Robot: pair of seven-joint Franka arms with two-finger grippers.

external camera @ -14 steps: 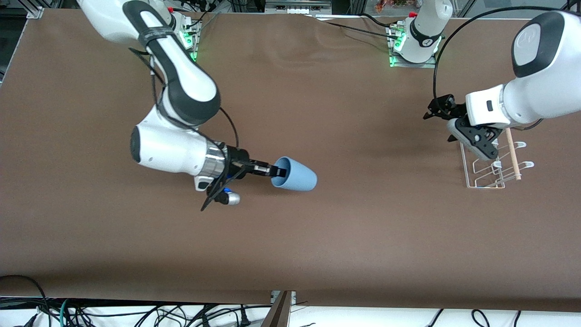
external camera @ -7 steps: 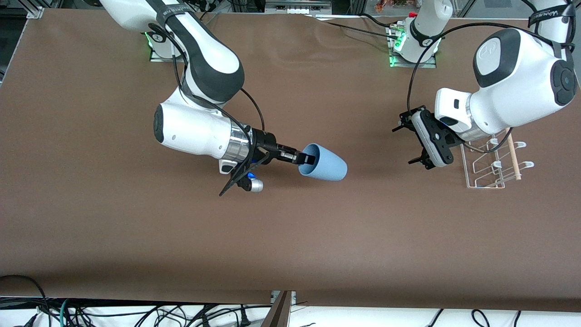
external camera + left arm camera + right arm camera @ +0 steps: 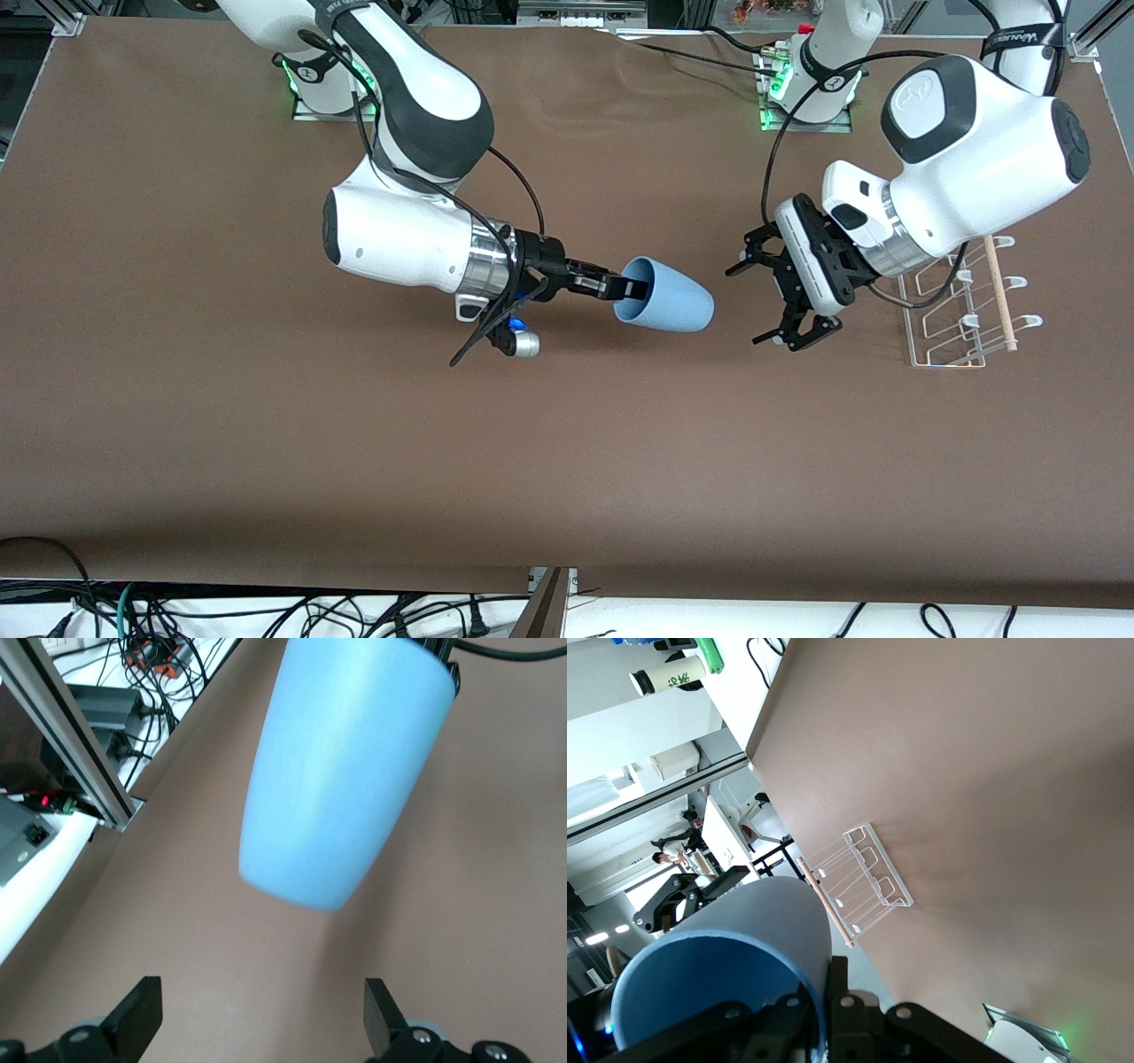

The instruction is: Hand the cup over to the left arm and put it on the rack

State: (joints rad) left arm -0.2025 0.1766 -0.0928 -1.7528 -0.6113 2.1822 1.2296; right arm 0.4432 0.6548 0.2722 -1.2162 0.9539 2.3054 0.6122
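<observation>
I need to set the cup on the rack point(image 3: 961, 315), so next I should grab the cup with my left gripper by its closed base end point(image 3: 696, 307).
The light-blue cup point(image 3: 666, 307) hangs on its side above the middle of the table, base pointing toward the left arm's end. My right gripper point(image 3: 631, 289) is shut on its rim, one finger inside and one outside, as the right wrist view shows point(image 3: 824, 1010) with the cup point(image 3: 726, 966). My left gripper point(image 3: 758, 303) is open and faces the cup's base from a short gap. In the left wrist view the cup point(image 3: 341, 771) floats ahead of the open left gripper point(image 3: 263, 1014), with nothing between the fingers. The white wire rack point(image 3: 961, 315) stands beside the left hand, at the left arm's end.
A wooden rod point(image 3: 999, 292) runs along the rack's outer side. The rack point(image 3: 859, 877) also shows in the right wrist view. Brown table surface point(image 3: 567, 461) lies bare nearer the front camera. Cables hang off the table's front edge point(image 3: 266, 611).
The right arm carried the cup toward the left arm's end. The left gripper swung away from over the rack, turned to face the cup and came close to its base.
</observation>
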